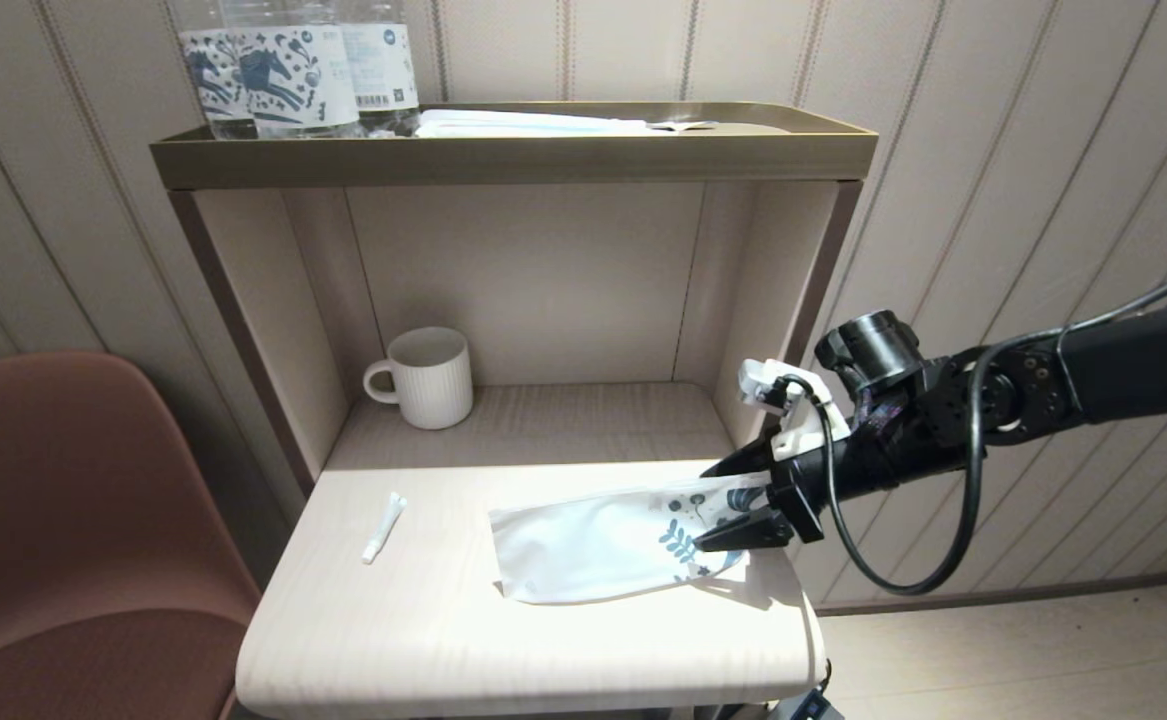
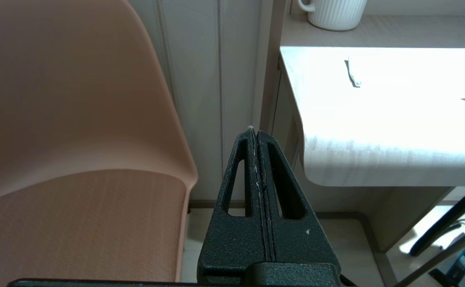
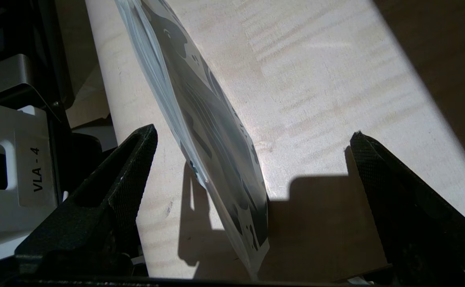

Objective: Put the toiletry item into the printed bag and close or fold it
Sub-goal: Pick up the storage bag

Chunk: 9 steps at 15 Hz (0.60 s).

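Note:
I need to grab the bag's printed end (image 1: 720,516) (image 3: 233,191) with my right gripper next. It stands up off the table, between the gripper's open fingers.
The printed bag (image 1: 593,548) lies on the table's right half, white with a dark blue leaf print at its right end. My right gripper (image 1: 705,508) is open and straddles that printed end, which is raised off the tabletop. In the right wrist view the bag (image 3: 200,119) stands edge-on between the wide-apart fingers, with my right gripper (image 3: 252,137) touching neither side. The toiletry item (image 1: 384,527), a thin white stick, lies on the table's left part, well apart from the bag; the left wrist view also shows the toiletry item (image 2: 353,73). My left gripper (image 2: 255,133) is shut and empty, low beside the table's left edge.
A white ribbed mug (image 1: 428,377) stands in the recess at the back left. Blue-printed water bottles (image 1: 283,65) and a white folded sheet (image 1: 533,123) sit on the top shelf. A brown chair (image 1: 63,520) stands left of the table (image 1: 543,650).

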### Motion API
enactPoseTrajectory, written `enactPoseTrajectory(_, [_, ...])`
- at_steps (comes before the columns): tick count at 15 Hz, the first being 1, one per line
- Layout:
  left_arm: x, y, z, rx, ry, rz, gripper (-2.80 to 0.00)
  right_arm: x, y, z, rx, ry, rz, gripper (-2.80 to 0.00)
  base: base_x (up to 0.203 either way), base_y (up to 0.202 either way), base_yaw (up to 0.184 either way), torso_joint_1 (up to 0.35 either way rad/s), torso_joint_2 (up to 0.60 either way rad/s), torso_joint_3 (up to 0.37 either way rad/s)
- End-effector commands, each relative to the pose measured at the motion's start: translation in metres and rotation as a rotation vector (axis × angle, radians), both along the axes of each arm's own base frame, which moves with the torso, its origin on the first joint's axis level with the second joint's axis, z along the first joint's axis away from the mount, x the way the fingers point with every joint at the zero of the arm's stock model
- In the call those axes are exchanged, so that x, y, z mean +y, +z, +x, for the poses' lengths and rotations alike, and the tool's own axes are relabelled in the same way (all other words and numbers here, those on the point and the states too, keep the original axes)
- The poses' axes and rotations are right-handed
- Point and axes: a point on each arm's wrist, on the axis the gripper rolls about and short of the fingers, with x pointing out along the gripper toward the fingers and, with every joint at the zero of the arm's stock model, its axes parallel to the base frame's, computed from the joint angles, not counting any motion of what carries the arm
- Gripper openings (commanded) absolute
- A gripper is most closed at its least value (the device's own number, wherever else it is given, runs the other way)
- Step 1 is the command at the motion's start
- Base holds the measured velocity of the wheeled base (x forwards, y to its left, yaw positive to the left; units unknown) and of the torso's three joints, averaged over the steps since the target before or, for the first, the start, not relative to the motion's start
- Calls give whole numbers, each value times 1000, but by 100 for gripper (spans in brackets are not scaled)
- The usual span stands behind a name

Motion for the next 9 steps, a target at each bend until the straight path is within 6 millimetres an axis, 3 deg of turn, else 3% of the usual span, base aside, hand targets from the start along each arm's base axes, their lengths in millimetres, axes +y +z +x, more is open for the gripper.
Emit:
enactPoseTrajectory(1, [0,0,0,-1,2,0,-280,0,0,-1,1,4,2,0,0,0,0,0,0,0])
enactPoseTrajectory(9, [0,0,0,-1,2,0,-280,2,-2,1,-8,16,13,0,0,0,0,0,0,0])
